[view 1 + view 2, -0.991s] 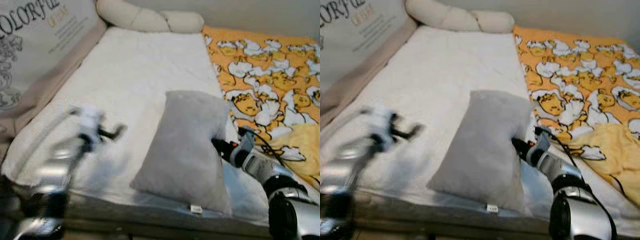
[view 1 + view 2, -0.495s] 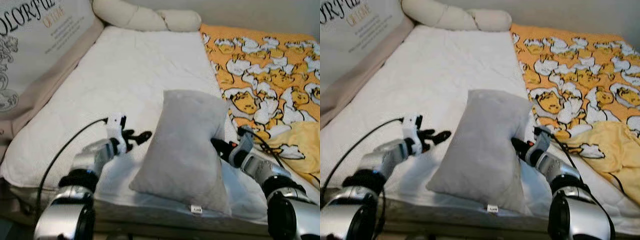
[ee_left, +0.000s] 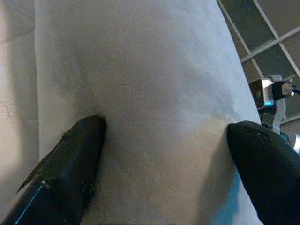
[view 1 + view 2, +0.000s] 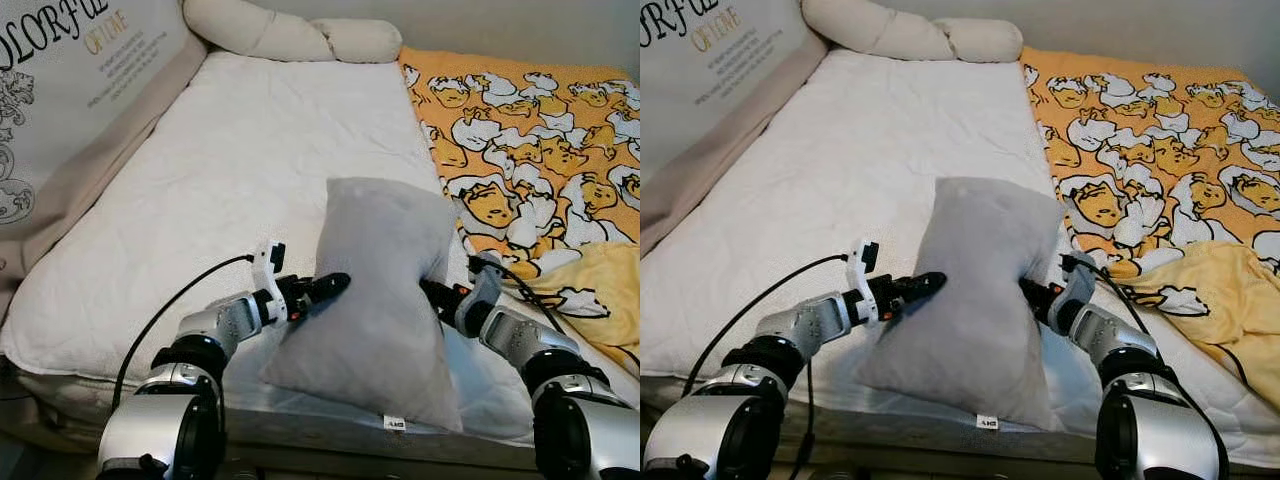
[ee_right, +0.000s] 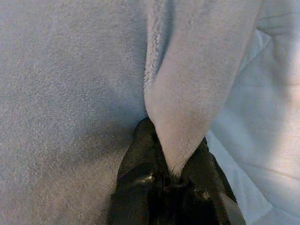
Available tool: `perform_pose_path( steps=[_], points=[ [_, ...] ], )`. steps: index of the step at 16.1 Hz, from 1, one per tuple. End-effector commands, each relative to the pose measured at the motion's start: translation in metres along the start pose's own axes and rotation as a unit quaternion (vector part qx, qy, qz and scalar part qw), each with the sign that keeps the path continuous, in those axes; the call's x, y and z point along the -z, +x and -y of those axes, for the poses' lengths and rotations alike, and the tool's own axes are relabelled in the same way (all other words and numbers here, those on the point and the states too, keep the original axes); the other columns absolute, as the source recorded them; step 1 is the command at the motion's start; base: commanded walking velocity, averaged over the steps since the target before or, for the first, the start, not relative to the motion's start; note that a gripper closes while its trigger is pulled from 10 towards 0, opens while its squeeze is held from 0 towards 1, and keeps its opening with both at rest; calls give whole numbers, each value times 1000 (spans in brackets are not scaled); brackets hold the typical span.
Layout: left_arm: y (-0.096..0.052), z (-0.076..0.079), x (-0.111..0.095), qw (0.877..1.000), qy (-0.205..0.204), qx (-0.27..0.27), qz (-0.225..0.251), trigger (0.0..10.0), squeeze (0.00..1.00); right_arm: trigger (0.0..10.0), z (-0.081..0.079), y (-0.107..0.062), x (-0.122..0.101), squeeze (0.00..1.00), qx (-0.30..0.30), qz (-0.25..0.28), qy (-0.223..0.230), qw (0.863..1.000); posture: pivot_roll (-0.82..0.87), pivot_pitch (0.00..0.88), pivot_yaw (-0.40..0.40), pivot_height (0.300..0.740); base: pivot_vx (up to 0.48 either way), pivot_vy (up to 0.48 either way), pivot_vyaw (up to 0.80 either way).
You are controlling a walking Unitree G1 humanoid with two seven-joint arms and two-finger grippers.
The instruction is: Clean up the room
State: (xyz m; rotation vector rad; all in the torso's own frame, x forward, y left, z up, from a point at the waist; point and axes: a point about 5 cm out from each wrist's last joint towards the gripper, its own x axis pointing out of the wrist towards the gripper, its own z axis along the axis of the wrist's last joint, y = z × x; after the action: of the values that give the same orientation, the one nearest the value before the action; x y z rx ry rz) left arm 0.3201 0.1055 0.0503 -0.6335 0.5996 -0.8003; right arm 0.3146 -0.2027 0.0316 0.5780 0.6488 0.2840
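Note:
The grey pillow's plump body [image 4: 385,255] is much wider than my open fingers. I should next use my left gripper to grab a fold of its free side edge [image 4: 326,268].
A grey pillow [image 4: 380,290] stands tilted on the white mattress [image 4: 250,170], near the bed's front edge. My left gripper [image 4: 325,287] is open at the pillow's left edge. In the left wrist view its two black fingers [image 3: 65,173] are spread wide with the pillow's cloth [image 3: 159,93] between them. My right gripper [image 4: 432,290] is shut on a fold of the pillow's right edge. In the right wrist view the fold [image 5: 187,93] runs down into the pinched fingertips [image 5: 140,178].
An orange duck-print blanket [image 4: 540,130] covers the bed's right side, with a yellow cloth [image 4: 600,290] on it. A cream bolster [image 4: 290,35] lies along the head end. A lettered panel [image 4: 60,90] leans along the left side.
My left arm has swung in from the left, and its open fingers now touch the pillow's left edge. The right gripper has kept its hold on the pillow.

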Motion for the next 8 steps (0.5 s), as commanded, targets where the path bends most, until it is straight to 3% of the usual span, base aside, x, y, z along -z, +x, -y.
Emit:
perform_pose_path(
  steps=[1, 3, 4, 5, 6, 7, 8],
  points=[
    [5, 6, -1, 1000, 3, 24, -7, 10000, 1000, 0, -10, 6, -1, 0, -16, -10, -8, 1000, -30, 0, -51, 740, 0, 0, 0],
    [3, 8, -3, 999, 6, 48, -12, 10000, 1000, 0, -13, 7, -1, 0, -22, -14, -18, 999, -28, 0, -54, 740, 0, 0, 0],
    [2, 6, 3, 997, 30, 48, -48, 10000, 125, 0, -15, 9, -2, 0, -28, -17, -25, 999, -27, 0, -55, 740, 0, 0, 0],
    [2, 5, 5, 996, 39, 44, -60, 10000, 0, 0, -16, 9, -2, 0, -29, -18, -27, 999, -26, 0, -56, 740, 0, 0, 0],
    [1, 3, 6, 997, 43, 27, -60, 2314, 0, 0, -19, 11, -3, 0, -34, -18, -32, 999, -24, 0, -56, 740, 0, 0, 0],
    [1, 2, 4, 998, 22, 23, -45, 0, 0, 0, -22, 12, -4, 0, -39, -16, -33, 999, -22, 0, -56, 740, 0, 0, 0],
    [0, 2, 2, 999, 13, 28, -37, 0, 0, 0, -26, 14, -6, 0, -46, -14, -34, 998, -17, 0, -58, 740, 0, 0, 0]
  ],
)
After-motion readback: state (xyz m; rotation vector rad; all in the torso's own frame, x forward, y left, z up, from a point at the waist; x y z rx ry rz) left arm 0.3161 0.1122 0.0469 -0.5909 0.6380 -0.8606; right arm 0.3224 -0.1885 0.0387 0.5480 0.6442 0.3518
